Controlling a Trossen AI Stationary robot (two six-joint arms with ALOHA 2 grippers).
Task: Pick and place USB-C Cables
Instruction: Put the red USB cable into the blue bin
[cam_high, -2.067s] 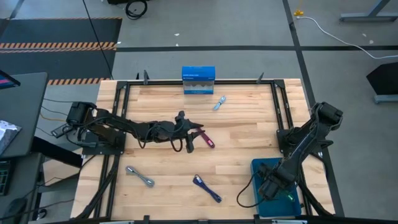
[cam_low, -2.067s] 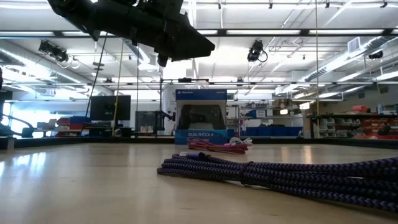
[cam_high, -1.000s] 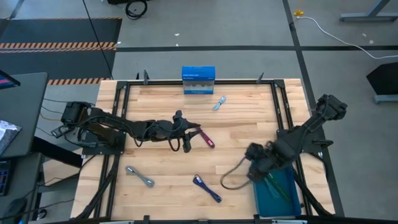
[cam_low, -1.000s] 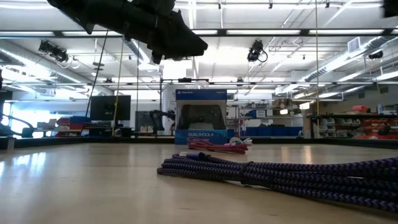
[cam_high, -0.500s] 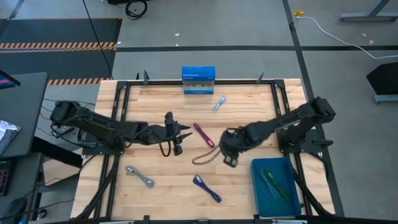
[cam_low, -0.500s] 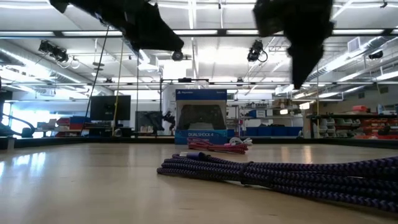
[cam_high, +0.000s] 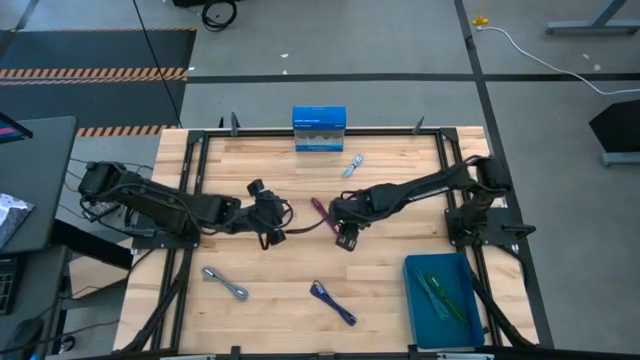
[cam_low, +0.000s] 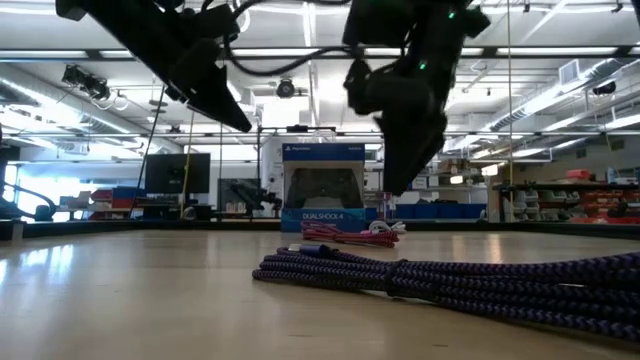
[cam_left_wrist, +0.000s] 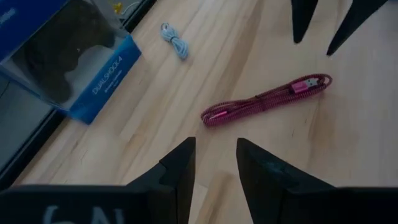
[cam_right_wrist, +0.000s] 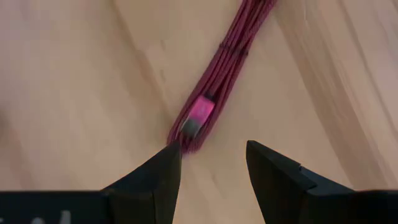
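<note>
The maroon cable has to go in the blue bin, so the robot's right gripper should grab its plug end (cam_right_wrist: 198, 117) next.
The maroon cable (cam_left_wrist: 267, 99) lies flat on the wood at the table's middle. My right gripper (cam_right_wrist: 211, 162) hovers open just above its plug end (cam_right_wrist: 200, 115), fingers on either side, not touching; in the high view it (cam_high: 333, 218) covers part of the cable (cam_high: 317, 207). My left gripper (cam_left_wrist: 214, 168) (cam_high: 280, 213) is open and empty, left of the cable. A pale silver-blue cable (cam_high: 352, 165), a grey cable (cam_high: 225, 283) and a navy cable (cam_high: 332, 302) lie loose on the table.
The blue-and-white box (cam_high: 320, 128) stands upright at the far edge. A blue bin (cam_high: 420, 320) at the near right holds green cables (cam_high: 440, 295). A dark metal frame (cam_high: 190, 190) borders the table. The navy cable (cam_low: 450, 285) lies close before the low camera.
My right gripper has swung from over the blue bin at the near right toward the table's middle and now hangs over the maroon cable. My left gripper has drawn back from that cable toward the table's left edge. The right one has opened; the left stays open.
</note>
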